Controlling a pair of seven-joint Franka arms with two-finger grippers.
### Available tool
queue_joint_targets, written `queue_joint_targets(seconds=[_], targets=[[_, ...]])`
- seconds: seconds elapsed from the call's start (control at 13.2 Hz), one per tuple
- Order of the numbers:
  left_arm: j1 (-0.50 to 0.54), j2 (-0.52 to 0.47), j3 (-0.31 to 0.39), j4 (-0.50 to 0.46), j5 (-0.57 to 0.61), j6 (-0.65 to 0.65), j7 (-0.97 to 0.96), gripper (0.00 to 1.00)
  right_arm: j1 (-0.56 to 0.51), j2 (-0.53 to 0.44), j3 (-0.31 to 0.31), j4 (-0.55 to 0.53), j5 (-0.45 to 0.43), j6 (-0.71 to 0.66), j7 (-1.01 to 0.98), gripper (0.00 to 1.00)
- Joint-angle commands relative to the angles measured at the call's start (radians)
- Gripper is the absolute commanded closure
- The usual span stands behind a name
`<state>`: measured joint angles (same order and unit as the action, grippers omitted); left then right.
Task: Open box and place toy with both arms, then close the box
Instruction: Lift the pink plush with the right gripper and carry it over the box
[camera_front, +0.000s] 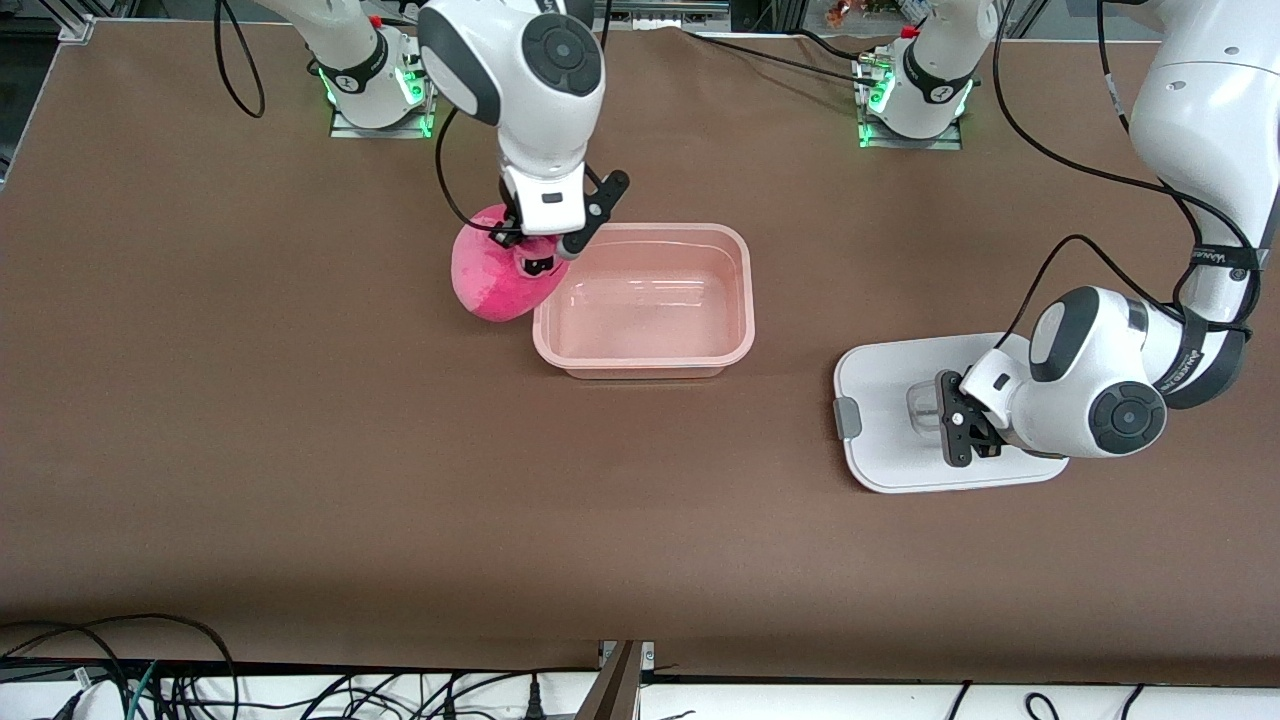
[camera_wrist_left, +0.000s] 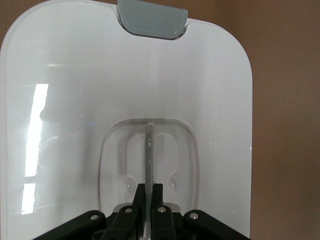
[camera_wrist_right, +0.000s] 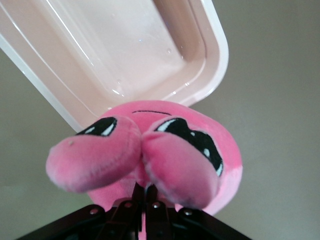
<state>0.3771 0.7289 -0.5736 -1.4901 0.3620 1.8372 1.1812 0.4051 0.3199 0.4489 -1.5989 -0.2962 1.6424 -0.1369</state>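
Note:
The bright pink toy hangs mostly outside the box. My right gripper should move the toy's body inside the pink box's rim (camera_front: 554, 348) (camera_wrist_right: 197, 97) before it opens.
The pink box (camera_front: 746, 300) stands open and empty mid-table. It also shows in the right wrist view (camera_wrist_right: 220, 50). My right gripper (camera_front: 532, 256) is shut on the bright pink toy (camera_front: 488, 282) and holds it at the box's end toward the right arm, overlapping the rim. In the right wrist view the toy (camera_wrist_right: 150, 150) shows its two bulging eyes, pinched between them by the right gripper (camera_wrist_right: 146, 192). The white lid (camera_front: 880, 440) lies flat toward the left arm's end. My left gripper (camera_front: 948, 420) is shut on its clear handle (camera_wrist_left: 148, 150); the left wrist view shows the gripper (camera_wrist_left: 148, 192) and the lid (camera_wrist_left: 125, 75).
A grey clip (camera_front: 847, 418) sits on the lid's edge facing the box, and shows in the left wrist view (camera_wrist_left: 151, 20). The arm bases (camera_front: 378, 90) stand along the table's edge farthest from the front camera. Brown tabletop (camera_front: 400, 480) surrounds everything.

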Motion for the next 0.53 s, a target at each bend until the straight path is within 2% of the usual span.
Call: queue_joint_targets(seconds=[0.0, 0.3, 0.38, 0.46], targets=[[-0.003, -0.019, 0.003, -0.013, 0.025, 0.007, 0.015, 0.98, 0.049, 0.03, -0.004, 0.056, -0.017, -0.003, 0.045, 1.0], [-0.001, -0.014, 0.003, -0.013, 0.025, 0.008, 0.015, 0.98, 0.098, 0.108, -0.004, 0.112, -0.035, 0.04, 0.094, 1.0], [-0.001, -0.014, 0.003, -0.013, 0.025, 0.008, 0.015, 0.98, 0.112, 0.128, -0.006, 0.12, -0.035, 0.066, 0.127, 0.88], [-0.001, -0.014, 0.003, -0.013, 0.025, 0.008, 0.015, 0.98, 0.124, 0.145, -0.004, 0.135, -0.035, 0.086, 0.167, 0.4]])
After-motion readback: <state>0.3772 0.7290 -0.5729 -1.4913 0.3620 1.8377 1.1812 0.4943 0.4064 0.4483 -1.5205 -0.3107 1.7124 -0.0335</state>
